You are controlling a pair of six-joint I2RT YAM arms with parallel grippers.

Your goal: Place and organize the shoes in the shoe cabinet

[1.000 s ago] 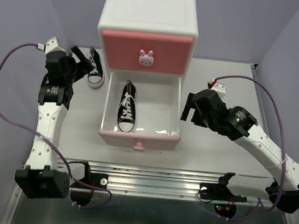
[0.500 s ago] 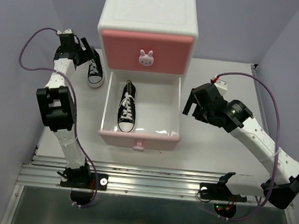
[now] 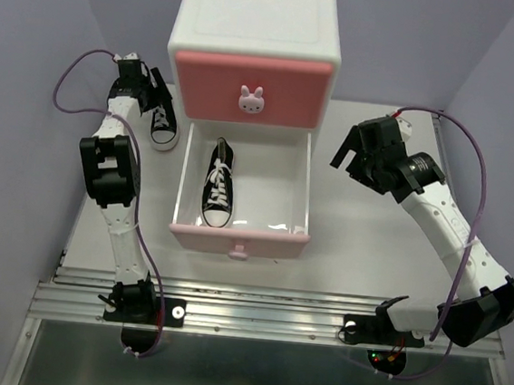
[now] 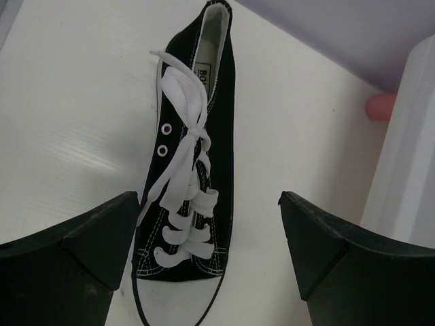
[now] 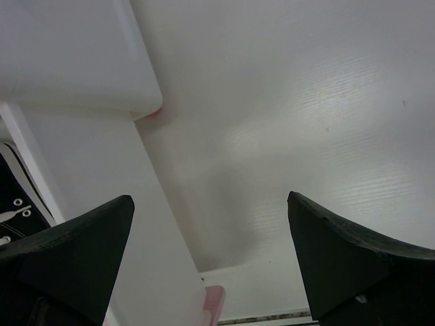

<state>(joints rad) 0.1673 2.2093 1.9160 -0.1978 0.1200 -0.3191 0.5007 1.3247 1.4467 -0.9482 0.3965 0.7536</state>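
Note:
I should next grab the shoe by its laced front [image 3: 162,117] [image 4: 193,212] with my left gripper, to put the black shoe next to its mate in the lower drawer.
One black shoe [image 3: 163,122] lies on the table left of the shoe cabinet [image 3: 257,20]. My left gripper [image 3: 154,93] hovers just above it, open; in the left wrist view the shoe [image 4: 194,183] lies toe-near between the spread fingers [image 4: 68,258], nearer the left one, untouched. A second black shoe [image 3: 218,181] lies in the pulled-out lower drawer [image 3: 239,238]. The upper drawer [image 3: 251,87] is shut. My right gripper [image 3: 350,156] is open and empty, above the table right of the drawer. The orange shoes are out of view.
The cabinet's side wall [image 4: 408,156] and a pink foot [image 4: 380,105] stand just right of the table shoe. The open drawer's right wall [image 5: 88,190] is left of my right gripper. Purple walls close in on both sides.
My left arm has stretched out toward the back, bringing its gripper over the black shoe on the table. My right gripper has drawn back and to the right, away from the drawer.

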